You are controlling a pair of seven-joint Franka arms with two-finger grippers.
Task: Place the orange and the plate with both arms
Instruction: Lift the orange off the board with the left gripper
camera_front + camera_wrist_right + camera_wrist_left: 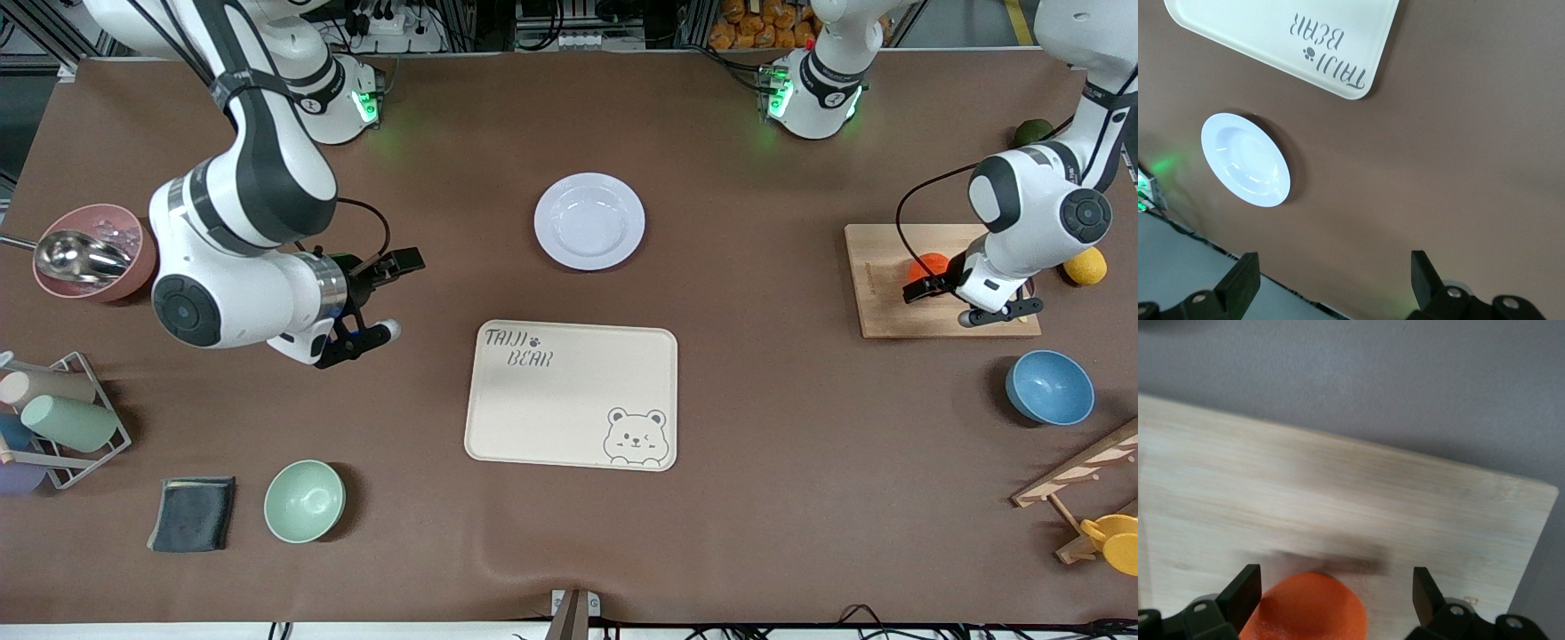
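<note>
I need my left gripper to grab the orange next by its round body [928,267], to set it on the white plate.
The orange [929,265] rests on a wooden board [880,284] toward the left arm's end of the table. My left gripper [944,303] is open and down at the board. In the left wrist view the orange [1305,610] lies between the open fingers of the left gripper [1335,579], closer to one finger [1245,587]. The pale round plate [589,220] sits on the table, farther from the front camera than the cream bear tray [569,396]. My right gripper [398,295] hangs open and holds nothing over bare table beside the tray. From the right gripper [1333,267] the plate [1245,160] shows well off.
A lemon [1085,266] and a dark green fruit [1033,132] lie beside the board. A blue bowl [1049,387] and a wooden rack [1080,480] stand nearer the camera. At the right arm's end are a pink bowl with a scoop [93,252], a cup rack [62,418], a dark cloth [192,513] and a green bowl [304,500].
</note>
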